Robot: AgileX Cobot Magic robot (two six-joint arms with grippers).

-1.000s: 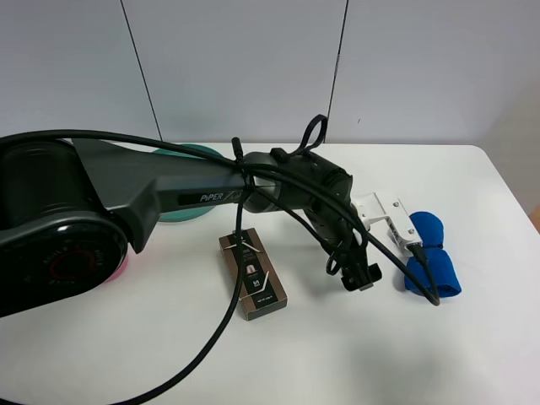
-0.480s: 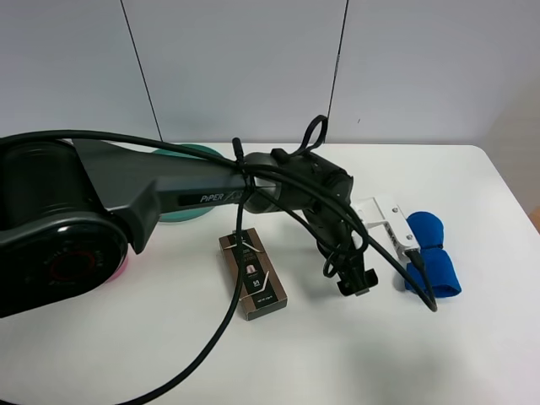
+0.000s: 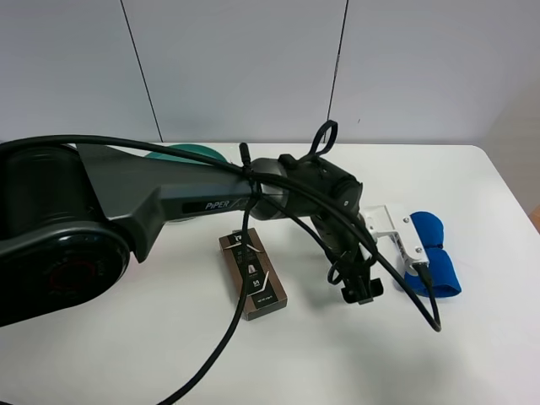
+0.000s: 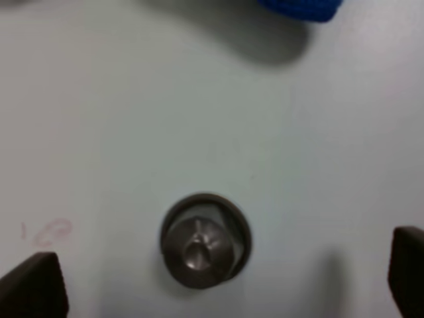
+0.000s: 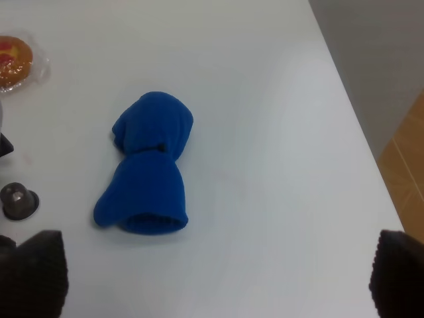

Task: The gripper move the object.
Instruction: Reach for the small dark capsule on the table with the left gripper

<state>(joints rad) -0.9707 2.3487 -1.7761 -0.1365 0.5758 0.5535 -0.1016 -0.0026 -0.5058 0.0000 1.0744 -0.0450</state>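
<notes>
My left gripper isn't ready to close on the capsule yet and should go lower first, because the fingertips are hovering above their shadow beside the capsule's round rim (image 4: 207, 240).
The object, a tiny dark grey metallic capsule (image 4: 205, 240) with a round rim, stands on the white table. In the left wrist view it sits between the two black fingertips (image 4: 33, 285) of my left gripper (image 4: 220, 275), which is open around it without touching. In the exterior view the left gripper (image 3: 359, 288) hangs low over the table and hides the capsule. The capsule also shows in the right wrist view (image 5: 18, 201). My right gripper (image 5: 215, 275) is open and empty, high above the table.
A rolled blue cloth (image 3: 430, 263) lies just right of the left gripper, also in the right wrist view (image 5: 149, 175). A brown capsule box (image 3: 253, 274) lies to its left. A teal plate (image 3: 198, 156) is behind the arm. A wrapped orange snack (image 5: 13, 53) lies further off. The table's right edge (image 5: 344, 99) is near.
The left arm has shifted slightly right and toward the table's front, bringing its gripper lower beside the blue cloth. Box and cloth have not moved.
</notes>
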